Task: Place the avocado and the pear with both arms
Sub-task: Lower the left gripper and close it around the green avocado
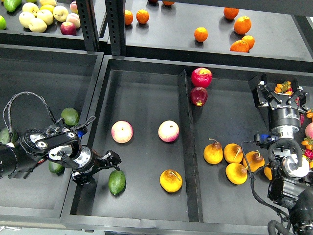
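Observation:
I will next take hold of the avocado by its rounded middle with my left gripper, so that I can place it with the green avocado's kind.
The avocado (116, 181), dark green and egg-shaped, lies on the floor of the middle tray (146, 93) near its front left. The pear (171, 180), golden-yellow with a brown blotch, lies to its right in the same tray. My left gripper (108, 164) is open and empty. It hangs over the tray's left wall, just up and left of the avocado and apart from it. My right gripper (278, 92) is open and empty, raised over the right tray, far from the pear.
Two pink-and-cream apples (122, 131) (168, 130) lie mid-tray. A divider (188, 142) separates the right tray, which holds red apples (201, 77) and stemmed yellow pears (213, 152). More avocados (69, 116) lie in the left tray. Oranges (201, 34) sit on the shelf behind.

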Controlling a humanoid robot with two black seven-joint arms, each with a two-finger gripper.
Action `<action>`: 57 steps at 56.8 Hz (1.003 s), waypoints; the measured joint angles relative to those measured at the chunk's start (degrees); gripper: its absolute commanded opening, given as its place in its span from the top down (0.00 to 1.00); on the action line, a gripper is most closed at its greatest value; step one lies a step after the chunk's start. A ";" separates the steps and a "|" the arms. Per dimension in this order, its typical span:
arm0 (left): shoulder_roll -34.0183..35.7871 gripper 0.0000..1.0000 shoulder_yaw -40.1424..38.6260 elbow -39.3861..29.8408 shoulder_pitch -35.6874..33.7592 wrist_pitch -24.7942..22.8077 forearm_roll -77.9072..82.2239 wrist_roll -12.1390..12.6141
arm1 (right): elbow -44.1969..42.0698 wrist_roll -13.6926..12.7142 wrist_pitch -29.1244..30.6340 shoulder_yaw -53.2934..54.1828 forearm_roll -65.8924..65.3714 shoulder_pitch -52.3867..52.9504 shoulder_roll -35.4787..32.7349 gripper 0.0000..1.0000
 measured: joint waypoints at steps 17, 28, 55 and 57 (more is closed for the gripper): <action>-3.10 0.01 0.00 2.88 0.49 0.00 0.28 0.00 | 0.09 0.00 0.00 0.01 0.00 0.00 0.00 0.00; -3.92 0.01 -0.04 3.89 0.58 0.00 0.22 0.00 | 0.09 0.00 0.00 0.01 0.00 -0.04 0.00 0.00; -5.71 0.01 -0.01 5.76 2.05 -0.01 0.36 -0.02 | 0.08 0.00 0.09 0.10 0.00 0.03 0.00 0.00; -5.84 0.01 0.00 5.84 2.16 -0.01 0.36 -0.02 | 0.08 0.00 0.09 0.10 0.00 0.03 0.00 0.00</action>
